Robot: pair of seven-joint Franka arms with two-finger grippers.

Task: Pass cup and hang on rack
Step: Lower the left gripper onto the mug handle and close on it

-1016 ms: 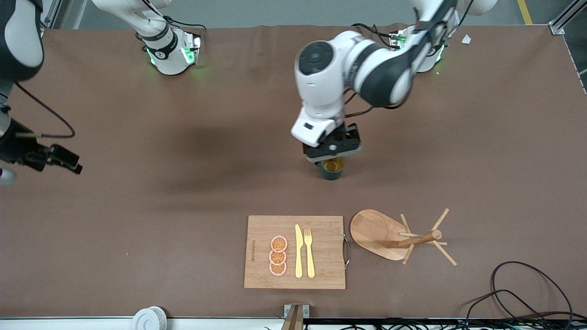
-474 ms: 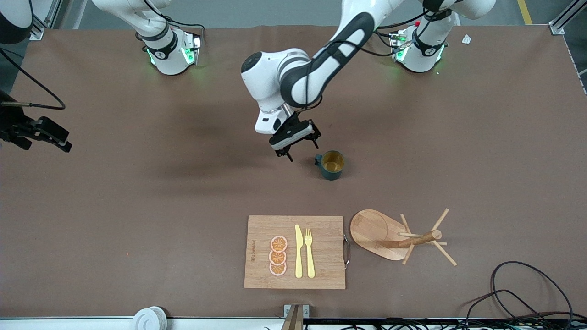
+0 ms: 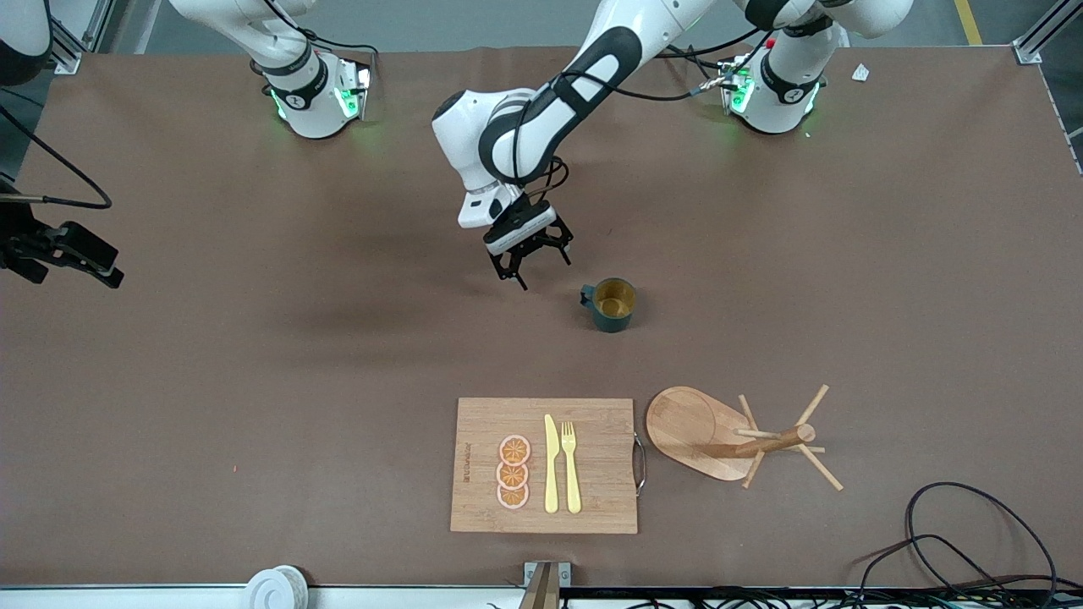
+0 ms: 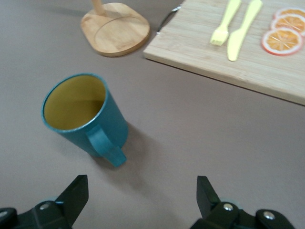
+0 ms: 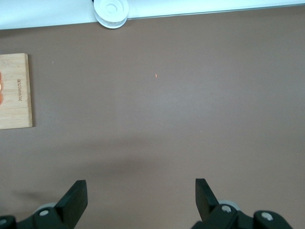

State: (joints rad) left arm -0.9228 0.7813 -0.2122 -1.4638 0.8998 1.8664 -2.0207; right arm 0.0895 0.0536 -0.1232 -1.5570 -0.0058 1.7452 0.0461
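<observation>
I should next pick up the dark teal cup by its handle (image 3: 586,294) with my left gripper, to hang it on the wooden rack (image 3: 736,436).
The dark teal cup (image 3: 611,305) stands upright on the brown table, mustard inside showing, its handle pointing toward the right arm's end. It also shows in the left wrist view (image 4: 81,114). My left gripper (image 3: 533,264) is open and empty, beside the cup on its handle side and apart from it; its own view shows the jaws wide apart (image 4: 142,191). The wooden rack (image 3: 736,436) stands nearer to the front camera than the cup, toward the left arm's end; its oval base shows in the left wrist view (image 4: 114,28). My right gripper (image 5: 140,191) is open and empty over bare table at the right arm's end (image 3: 101,271).
A bamboo cutting board (image 3: 474,507) with orange slices (image 3: 513,472), a yellow knife (image 3: 551,463) and fork (image 3: 571,465) lies beside the rack. A black cable (image 3: 973,541) loops at the near corner by the left arm's end. A white roll (image 3: 275,587) sits at the near edge.
My left gripper was over the cup a second ago; it has moved off toward the right arm's end. The cup stays put. My right gripper drew back slightly.
</observation>
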